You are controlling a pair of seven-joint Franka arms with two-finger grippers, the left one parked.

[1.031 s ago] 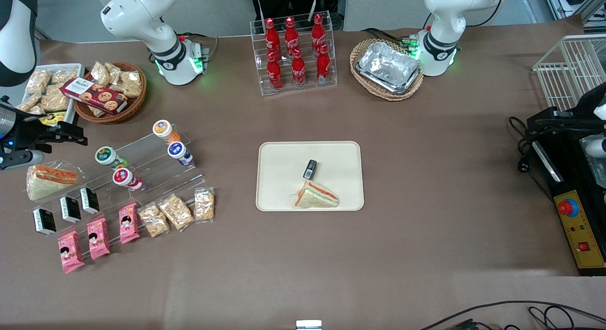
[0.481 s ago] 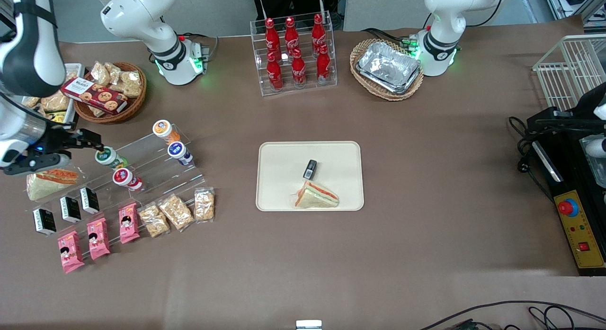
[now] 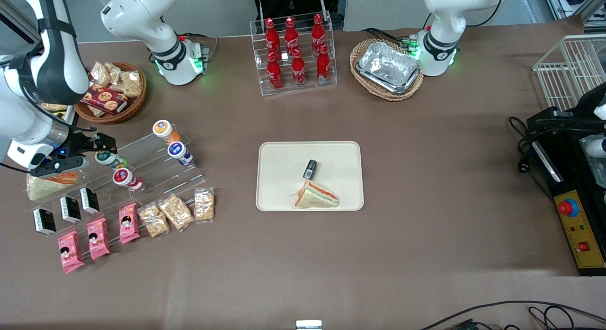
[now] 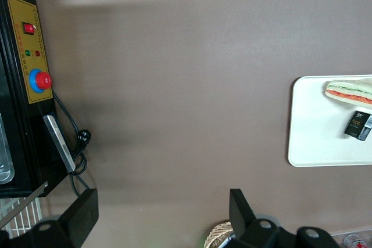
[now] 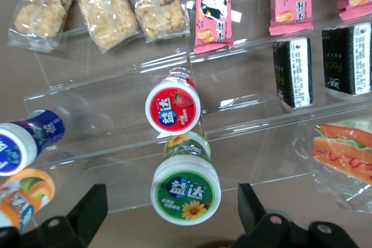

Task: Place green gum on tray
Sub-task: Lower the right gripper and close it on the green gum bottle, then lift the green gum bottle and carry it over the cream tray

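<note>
My right gripper grabs the jar by its white-rimmed green lid end point(image 3: 104, 157) next, to place the green gum on the tray point(image 3: 284, 159).
The green gum point(image 3: 106, 156) is a jar with a white-rimmed green lid, lying on the top step of a clear acrylic rack point(image 3: 156, 171). In the right wrist view its lid point(image 5: 186, 194) faces the camera. My right gripper point(image 3: 93, 152) is open and is just short of the gum, its fingers not yet around the lid point(image 5: 172, 190). The cream-beige tray point(image 3: 284, 159) lies at the table's middle and holds a wrapped sandwich point(image 3: 316, 197) and a small black pack point(image 3: 310, 169). The tray also shows in the left wrist view point(image 4: 314, 126).
A red-lidded jar point(image 3: 124, 177), a blue-lidded jar point(image 3: 177, 150) and an orange-lidded jar point(image 3: 162, 128) lie on the same rack. A wrapped sandwich point(image 3: 47, 183), black packs point(image 3: 71, 208), pink packs point(image 3: 97, 237) and snack bars point(image 3: 175, 210) lie around it. A cola bottle rack point(image 3: 293, 53) and wicker baskets point(image 3: 111, 91) stand farther from the camera.
My right arm has swung in from the working arm's end of the table. The open gripper has moved toward the green gum and is still nearing it. The gum has not moved.
</note>
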